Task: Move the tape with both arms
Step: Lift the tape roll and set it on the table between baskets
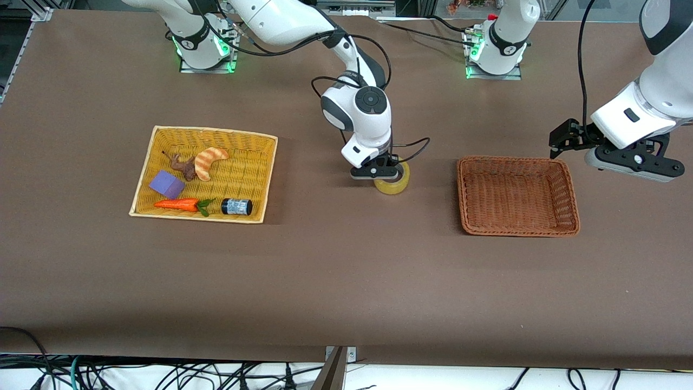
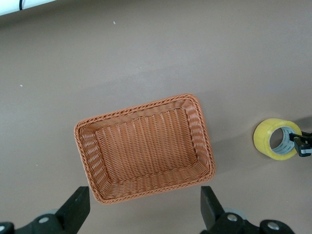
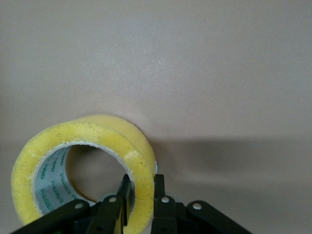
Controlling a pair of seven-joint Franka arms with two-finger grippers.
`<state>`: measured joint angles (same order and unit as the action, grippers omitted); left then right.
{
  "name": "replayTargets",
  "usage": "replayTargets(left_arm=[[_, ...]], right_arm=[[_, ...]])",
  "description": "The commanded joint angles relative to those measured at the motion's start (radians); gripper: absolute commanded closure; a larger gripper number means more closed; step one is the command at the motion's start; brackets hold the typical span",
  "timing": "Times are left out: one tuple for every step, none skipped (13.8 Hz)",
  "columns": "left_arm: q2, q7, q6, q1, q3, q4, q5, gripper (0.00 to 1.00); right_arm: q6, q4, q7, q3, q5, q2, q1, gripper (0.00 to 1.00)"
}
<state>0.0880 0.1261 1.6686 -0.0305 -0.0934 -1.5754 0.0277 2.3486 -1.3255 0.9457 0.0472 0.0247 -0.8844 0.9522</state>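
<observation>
The tape's lower edge sits low on the tabletop with a shadow meeting the tape's side, so I should let go of the tape with my right gripper.
The tape, a yellowish ring with a grey core, is low over the middle of the table between the two baskets. My right gripper is shut on it. In the right wrist view one finger sits inside the ring and the other outside, pinching the wall of the tape in the right gripper. My left gripper hangs open and empty in the air by the edge of the brown basket toward the left arm's end. In its wrist view the left gripper has its fingers wide apart, with the tape farther off.
The brown wicker basket holds nothing. A yellow wicker basket toward the right arm's end holds a croissant, a purple block, a carrot, a small black jar and a brown figure.
</observation>
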Motion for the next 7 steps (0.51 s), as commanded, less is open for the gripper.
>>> replayTargets(left_arm=[[0.012, 0.009, -0.020, 0.001, -0.002, 0.032, 0.035, 0.00], [0.012, 0.009, -0.020, 0.003, -0.002, 0.032, 0.032, 0.00], [0.012, 0.009, -0.020, 0.001, -0.002, 0.032, 0.031, 0.00], [0.012, 0.007, -0.020, 0.001, -0.003, 0.032, 0.032, 0.00], [0.012, 0.006, -0.021, 0.001, -0.003, 0.032, 0.031, 0.00], [0.010, 0.004, -0.026, 0.001, -0.003, 0.032, 0.029, 0.00], [0.012, 0.006, -0.029, 0.001, -0.003, 0.032, 0.031, 0.00]], right_arm=[[0.006, 0.035, 0.025, -0.001, 0.008, -0.011, 0.000, 1.00], [0.006, 0.034, 0.028, 0.000, 0.008, -0.011, -0.001, 0.05], [0.005, 0.034, 0.025, 0.000, 0.006, -0.007, -0.003, 0.00], [-0.008, 0.035, 0.027, 0.000, 0.008, 0.001, -0.007, 0.00], [-0.026, 0.035, 0.025, 0.002, 0.018, 0.016, -0.016, 0.00], [-0.063, 0.037, 0.025, 0.003, 0.033, 0.036, -0.027, 0.00], [-0.118, 0.037, 0.016, 0.014, 0.034, 0.068, -0.035, 0.00]])
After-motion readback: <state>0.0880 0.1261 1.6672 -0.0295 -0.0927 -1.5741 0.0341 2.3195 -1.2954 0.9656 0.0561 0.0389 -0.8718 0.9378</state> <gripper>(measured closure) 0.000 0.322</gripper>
